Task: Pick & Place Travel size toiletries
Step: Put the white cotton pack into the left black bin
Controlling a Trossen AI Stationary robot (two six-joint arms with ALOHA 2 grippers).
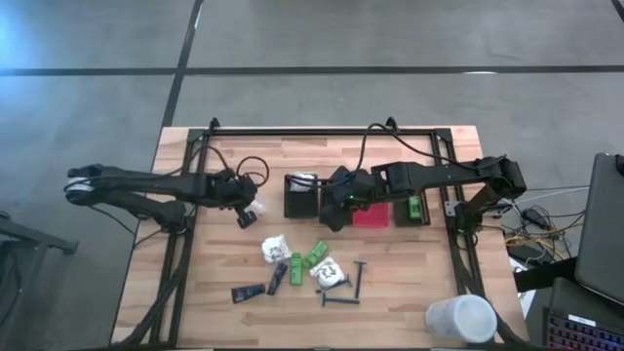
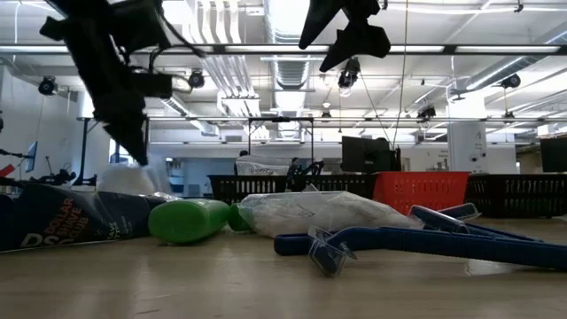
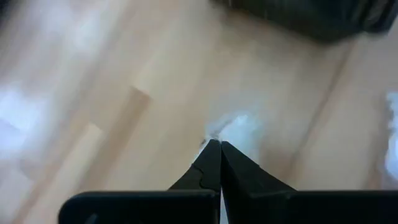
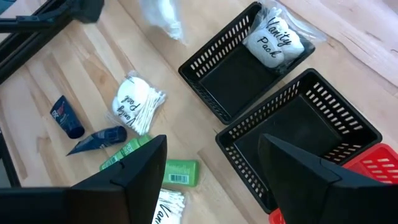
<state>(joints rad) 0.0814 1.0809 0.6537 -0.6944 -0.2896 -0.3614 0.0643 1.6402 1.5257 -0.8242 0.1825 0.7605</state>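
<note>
The white packet (image 1: 255, 207) (image 3: 239, 134) is still hanging short of the open wood next to the front packets. My left gripper should move it about 6 cm toward the front, over that open wood, and about 1 cm down before letting go.
My left gripper (image 1: 244, 216) is at the table's left middle, shut on a white crinkly packet (image 1: 256, 208), which shows blurred just past the fingertips (image 3: 239, 127). My right gripper (image 4: 212, 143) stands open in the air over two black mesh bins (image 4: 298, 124), with nothing between its fingers. One bin (image 1: 300, 200) holds a white packet (image 4: 273, 37). On the wood nearer the front edge lie two white packets (image 1: 276, 250), two green bottles (image 1: 317, 255), two black tubes (image 1: 248, 292) and dark razors (image 1: 343, 290). My left gripper pinches a thin edge of the white packet (image 3: 217, 132) between the free ends of its two fingers. The fingers slant down from the table's left side. The packet hangs below them (image 2: 128, 182). Whether its lower end touches the wood cannot be told.
A red bin (image 1: 370, 214) and a black bin with a green bottle (image 1: 414, 207) stand right of the two black bins. A large white cup (image 1: 460, 319) stands at the front right corner. A black frame (image 1: 195, 146) runs round the table's back and sides.
</note>
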